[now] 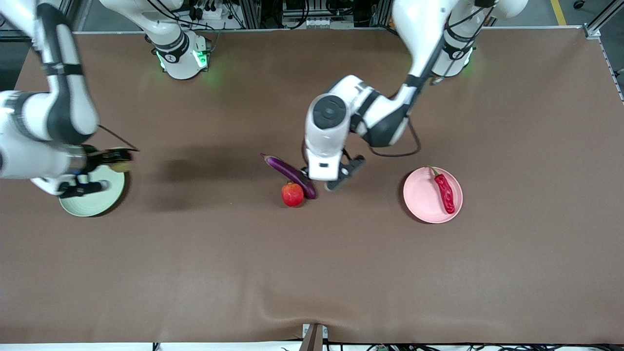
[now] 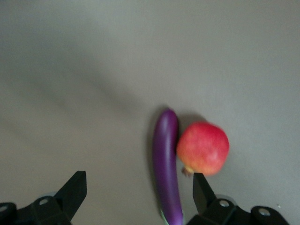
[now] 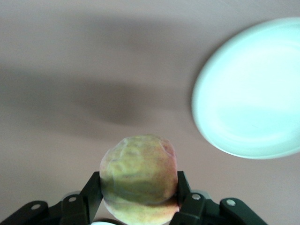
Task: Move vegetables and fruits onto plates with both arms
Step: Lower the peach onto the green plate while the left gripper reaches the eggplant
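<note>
My left gripper grips the eggplant by its stem half (image 1: 281,166) next, where both sides are free, since the red fruit (image 1: 292,194) crowds the eggplant's blunt end.
My right gripper (image 1: 118,160) is shut on the yellowish-green fruit (image 1: 122,165) and holds it over the edge of the pale green plate (image 1: 92,200). The right wrist view shows the fruit (image 3: 138,173) between the fingers and the plate (image 3: 253,93) off to one side. My left gripper (image 1: 319,176) is open, still well above the table, near the blunt end of the purple eggplant (image 1: 290,173). The red fruit (image 1: 292,194) touches the eggplant, nearer the front camera. In the left wrist view the eggplant (image 2: 166,159) runs between the spread fingers, close to one finger (image 2: 201,190), with the red fruit (image 2: 203,147) beside it. The red chili pepper (image 1: 444,192) lies on the pale pink plate (image 1: 421,200).
The brown table (image 1: 312,273) is bare nearer the front camera. A black cable (image 1: 404,146) loops off the left arm above the table, between the eggplant and the pink plate.
</note>
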Robot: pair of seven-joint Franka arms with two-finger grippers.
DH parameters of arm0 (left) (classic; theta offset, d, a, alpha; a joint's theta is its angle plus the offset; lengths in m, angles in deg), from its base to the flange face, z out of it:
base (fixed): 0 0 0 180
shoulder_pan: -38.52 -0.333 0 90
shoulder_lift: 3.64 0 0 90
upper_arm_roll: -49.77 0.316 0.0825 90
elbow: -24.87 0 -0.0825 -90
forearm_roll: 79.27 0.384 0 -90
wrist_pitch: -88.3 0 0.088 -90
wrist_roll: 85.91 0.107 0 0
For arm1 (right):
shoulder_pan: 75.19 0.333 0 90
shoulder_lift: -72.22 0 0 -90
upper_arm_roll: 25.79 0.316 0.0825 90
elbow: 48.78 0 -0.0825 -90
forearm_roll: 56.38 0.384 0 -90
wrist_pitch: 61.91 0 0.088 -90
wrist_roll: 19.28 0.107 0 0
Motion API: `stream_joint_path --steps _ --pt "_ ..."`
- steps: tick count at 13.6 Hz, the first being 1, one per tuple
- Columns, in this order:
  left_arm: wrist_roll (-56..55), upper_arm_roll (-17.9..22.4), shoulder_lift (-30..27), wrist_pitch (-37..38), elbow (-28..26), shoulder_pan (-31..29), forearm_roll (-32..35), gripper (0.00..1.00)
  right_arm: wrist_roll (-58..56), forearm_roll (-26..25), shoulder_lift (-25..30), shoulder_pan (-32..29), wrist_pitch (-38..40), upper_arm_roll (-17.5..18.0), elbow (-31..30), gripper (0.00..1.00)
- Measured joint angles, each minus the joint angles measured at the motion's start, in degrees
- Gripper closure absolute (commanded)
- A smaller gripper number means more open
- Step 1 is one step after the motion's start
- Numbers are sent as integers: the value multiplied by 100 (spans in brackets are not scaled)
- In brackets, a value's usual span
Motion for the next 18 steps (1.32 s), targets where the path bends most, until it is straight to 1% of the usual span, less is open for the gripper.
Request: stream_joint_path --steps 2,3,4,5,6,8,10,12,15,18 --pt "-833 1 162 -279 6 282 0 0 -281 -340 -145 -477 -298 4 -68 100" --pt "-1194 0 263 -418 7 397 0 0 -458 -432 -273 -681 -582 7 -113 100" --pt "-1560 -1 387 -573 8 503 0 0 -701 -463 -450 -898 -913 12 -158 90" --pt "-1934 -1 548 -801 8 609 0 0 -966 -470 -683 -1137 -1232 13 -175 25" --pt "-2185 -1 716 -1064 8 691 0 0 -1154 -472 -910 -1341 -1444 15 -171 0" --pt "-2362 -3 1016 -1494 19 755 0 0 -1284 -477 -1200 -1553 -1528 19 -150 0" --pt "-2370 -27 1188 -1699 41 797 0 0 -1373 -477 -1208 -1545 -1283 93 -72 0" --pt "-2389 -34 1292 -1798 48 935 0 0 -1381 -442 -1163 -1496 -764 179 207 0" --pt "-2417 -33 1397 -1984 55 1043 0 0 -1341 -157 -1114 -1382 223 215 798 0" --pt "-2417 -15 1529 -2144 97 1034 0 0 -913 9 -1105 -1208 730 224 1050 0"
